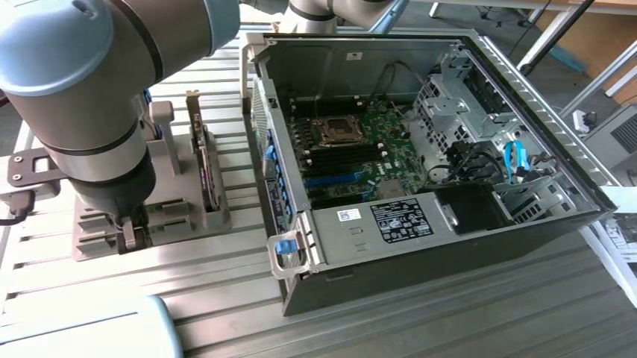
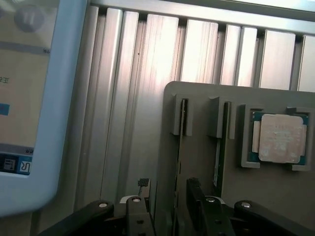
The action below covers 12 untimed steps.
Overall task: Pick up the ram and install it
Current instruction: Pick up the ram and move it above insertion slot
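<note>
My gripper should next take hold of the ram (image 2: 183,118) by its exposed middle part (image 2: 177,182) to install it, because the slotted posts of the holder hold the ram's ends.
The ram (image 2: 183,118) stands on edge in a slot of the grey holder plate (image 2: 197,93), seen as a thin dark strip. A second thin stick (image 2: 226,123) stands in the neighbouring slot. My gripper (image 2: 165,211) is open just above the holder, with one finger (image 2: 135,216) on each side of the ram and not touching it. In the exterior view my gripper (image 1: 130,233) hangs low over the grey holder (image 1: 179,216), to the exterior view's left of the open computer case (image 1: 557,216). Its motherboard (image 1: 383,160) lies bare inside.
A silver processor chip (image 2: 278,137) rests in a recess of the holder. A taller expansion card (image 1: 204,171) stands upright in the holder beside my arm. A pale blue-framed screen (image 2: 29,98) lies close by on the ribbed aluminium table (image 2: 147,73). Blue cables (image 1: 514,160) hang in the case.
</note>
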### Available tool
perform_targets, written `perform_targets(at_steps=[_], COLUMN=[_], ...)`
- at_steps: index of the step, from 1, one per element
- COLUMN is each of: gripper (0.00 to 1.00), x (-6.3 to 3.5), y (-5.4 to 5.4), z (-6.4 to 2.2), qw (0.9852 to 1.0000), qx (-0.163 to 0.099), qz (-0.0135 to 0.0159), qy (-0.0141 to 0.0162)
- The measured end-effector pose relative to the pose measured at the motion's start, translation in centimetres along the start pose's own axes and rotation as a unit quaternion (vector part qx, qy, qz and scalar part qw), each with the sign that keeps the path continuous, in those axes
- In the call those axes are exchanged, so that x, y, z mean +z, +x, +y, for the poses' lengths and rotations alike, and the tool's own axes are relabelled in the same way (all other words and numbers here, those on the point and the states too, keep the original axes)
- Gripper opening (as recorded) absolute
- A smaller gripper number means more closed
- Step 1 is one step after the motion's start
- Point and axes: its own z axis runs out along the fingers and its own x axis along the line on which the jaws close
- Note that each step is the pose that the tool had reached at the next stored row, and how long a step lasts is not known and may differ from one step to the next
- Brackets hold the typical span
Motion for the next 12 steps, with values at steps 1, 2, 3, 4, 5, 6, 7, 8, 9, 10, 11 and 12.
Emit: perform_targets(at_steps=[1, 2, 3, 4, 5, 6, 7, 8, 9, 10, 11, 12], gripper=[0.42, 0.42, 0.42, 0.42, 0.42, 0.42, 0.42, 0.42, 0.41, 0.41, 0.35, 0.28], x=[0.16, 0.29, 0.38, 0.41, 0.40, 0.41, 0.41, 0.41, 0.41, 0.42, 0.42, 0.42], y=[0.00, 0.01, 0.01, 0.01, 0.01, 0.01, 0.01, 0.01, 0.01, 0.01, 0.01, 0.01], z=[-0.01, -0.01, -0.02, -0.02, -0.01, -0.02, -0.02, -0.02, -0.02, -0.02, -0.02, -0.02], qw=[1.0000, 1.0000, 1.0000, 1.0000, 1.0000, 1.0000, 1.0000, 1.0000, 1.0000, 1.0000, 1.0000, 1.0000], qx=[0.000, 0.000, 0.000, 0.000, 0.000, 0.000, 0.000, 0.000, 0.000, 0.000, 0.000, 0.000], qz=[0.0000, 0.0000, 0.0000, 0.0000, 0.0000, -0.0001, -0.0001, -0.0001, -0.0001, -0.0002, -0.0002, -0.0002], qy=[0.0000, 0.0000, 0.0000, 0.0000, -0.0001, 0.0000, 0.0000, 0.0000, 0.0000, 0.0000, 0.0000, 0.0000])
